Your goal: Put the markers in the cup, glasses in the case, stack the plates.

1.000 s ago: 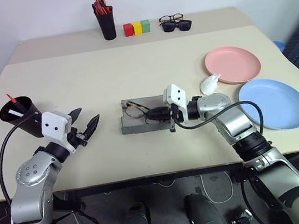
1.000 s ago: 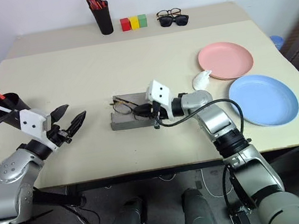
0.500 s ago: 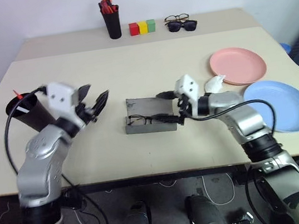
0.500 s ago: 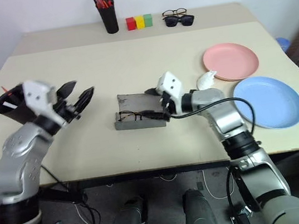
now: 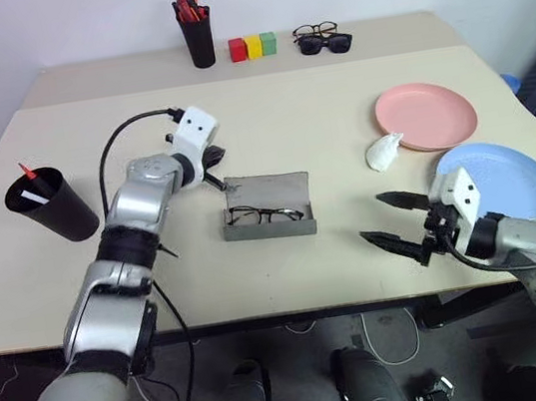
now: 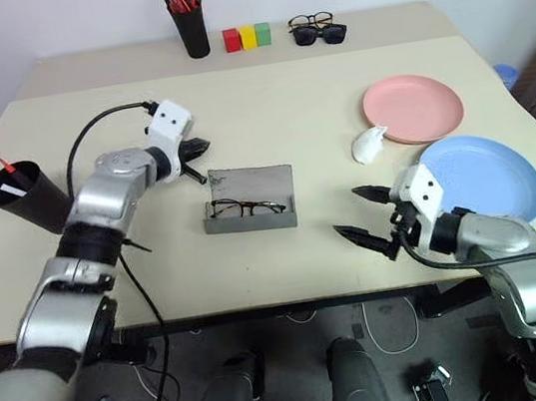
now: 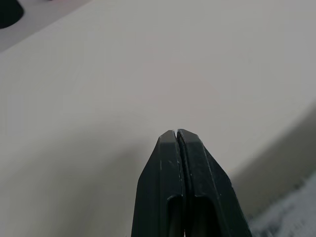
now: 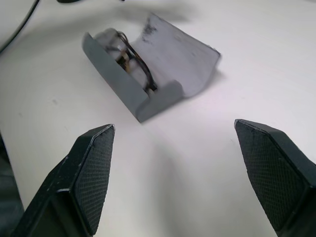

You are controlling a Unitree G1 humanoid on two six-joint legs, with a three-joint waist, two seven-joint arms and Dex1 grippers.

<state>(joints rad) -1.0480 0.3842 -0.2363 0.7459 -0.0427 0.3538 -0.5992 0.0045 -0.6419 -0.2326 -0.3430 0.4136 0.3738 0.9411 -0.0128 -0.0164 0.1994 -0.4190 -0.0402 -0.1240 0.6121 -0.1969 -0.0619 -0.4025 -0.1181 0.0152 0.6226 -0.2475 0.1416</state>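
My right gripper should grab the blue plate next by its thin raised rim (image 5: 441,165). The plate is far wider than my open fingers.
The grey case (image 5: 267,206) lies open in the middle of the table, with the wire-rimmed glasses (image 5: 266,215) resting inside it. My left gripper (image 5: 213,158) is shut on nothing, just beyond the far left corner of the case lid. Its closed fingertips (image 7: 177,134) hover over bare tabletop. My right gripper (image 5: 394,220) stands wide open near the front edge, right of the case and apart from it. At the far left is the black cup (image 5: 49,203), holding the markers (image 5: 32,185). The pink plate (image 5: 425,116) and the blue plate (image 5: 506,175) lie side by side at the right.
A tall black pen holder (image 5: 198,39) with red and orange pens, three coloured blocks (image 5: 253,46) and two more pairs of glasses (image 5: 320,39) stand along the back. A small white crumpled thing (image 5: 382,151) lies beside the pink plate.
My left gripper swung from beside the cup over to the case's far left corner and shut. My right gripper opened, left the glasses in the case and drew back toward the front right.
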